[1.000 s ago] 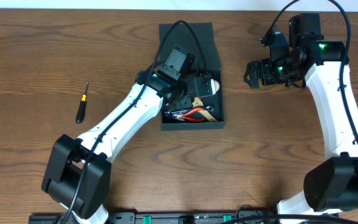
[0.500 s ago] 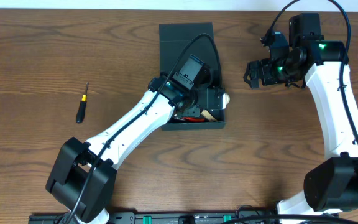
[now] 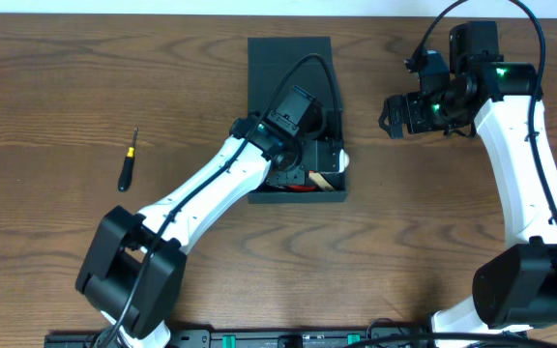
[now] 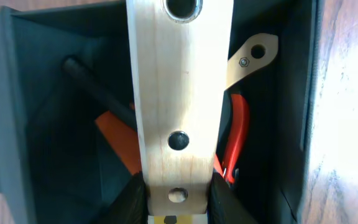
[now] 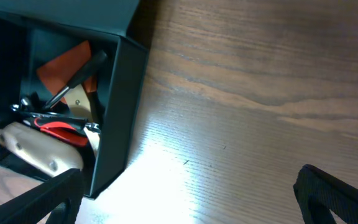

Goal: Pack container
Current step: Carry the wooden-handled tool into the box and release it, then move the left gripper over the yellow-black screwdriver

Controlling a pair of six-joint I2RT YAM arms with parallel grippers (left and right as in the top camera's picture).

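My left gripper opens now, since its fingers hold the wooden piece between the box sides above the pliers (image 3: pixel 301 187). If I opened now, it would settle inside.
The container (image 3: pixel 258 111) is a dark box standing open at mid-table, its flap lid (image 3: pixel 289 53) lying flat on the far side. My left gripper (image 3: pixel 325 162) hangs over the box's near right part, shut on a flat pale wooden piece (image 4: pixel 179 93) with round holes. Its black fingers (image 4: pixel 132 198) clamp that piece's near end, so the left gripper (image 4: pixel 178 194) holds it over the inside. In the box lie red-handled pliers (image 4: pixel 238 134), an orange item (image 4: pixel 120 146), a black handle (image 4: pixel 95 90) and a second wooden part (image 4: pixel 252 57). My right gripper (image 3: pixel 393 114) stands open to the box's right, holding nothing.
A small screwdriver (image 3: pixel 128 160) with a black and yellow handle lies on the wooden table at the left. In the right wrist view the box's right wall (image 5: pixel 120 106) stands at the left, with bare table (image 5: pixel 247 112) under the open right gripper (image 5: pixel 185 199).
My left gripper has carried the wooden piece from the box's middle toward its near right corner. The right arm has not moved.
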